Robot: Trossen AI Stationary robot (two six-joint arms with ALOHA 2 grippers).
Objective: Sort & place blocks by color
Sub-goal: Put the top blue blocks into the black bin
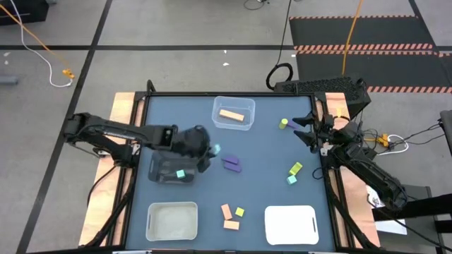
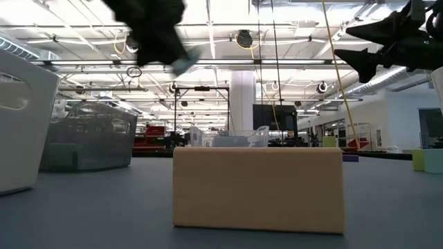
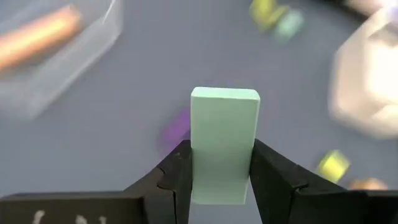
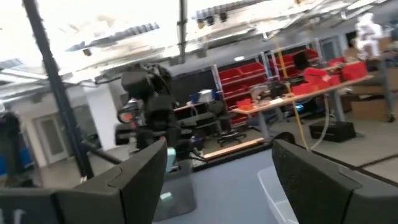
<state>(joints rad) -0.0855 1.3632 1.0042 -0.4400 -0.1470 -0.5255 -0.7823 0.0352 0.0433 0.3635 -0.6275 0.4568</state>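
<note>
The teal bar (image 1: pixel 215 149) is still short of the dark bin (image 1: pixel 171 169). My left gripper needs to move the bar about 13 cm back toward my base, over the bin, and lower it about 6 cm before letting it go.
My left gripper (image 1: pixel 210 149) hangs above the table's middle, just right of a dark bin (image 1: pixel 164 171), and is shut on a teal bar (image 3: pixel 224 146). That bin holds one teal block (image 1: pixel 181 173). Purple blocks (image 1: pixel 232 164) lie on the table just right of the gripper. An orange bar (image 1: pixel 232 114) lies in the clear bin (image 1: pixel 234 123) at the far side. My right gripper (image 1: pixel 311 131) is raised at the table's right edge, open, with nothing between its fingers (image 4: pixel 143 180). My left gripper pinches the teal bar by its two long sides (image 3: pixel 198 168) between its two fingers (image 3: pixel 177 177), at the bar's near end. The fingers lie along the bar, which sticks out past their tips. They slant downward, and the bar (image 2: pixel 185 63) is lifted clear of the table.
A yellow-green cylinder (image 1: pixel 284 123), a yellow-green block (image 1: pixel 296 168) and a teal one (image 1: pixel 292 179) lie at the right. Orange blocks (image 1: pixel 229 217) and a yellow one (image 1: pixel 240 212) lie near the front edge, between a pale bin (image 1: pixel 171 220) and a white bin (image 1: pixel 291 224).
</note>
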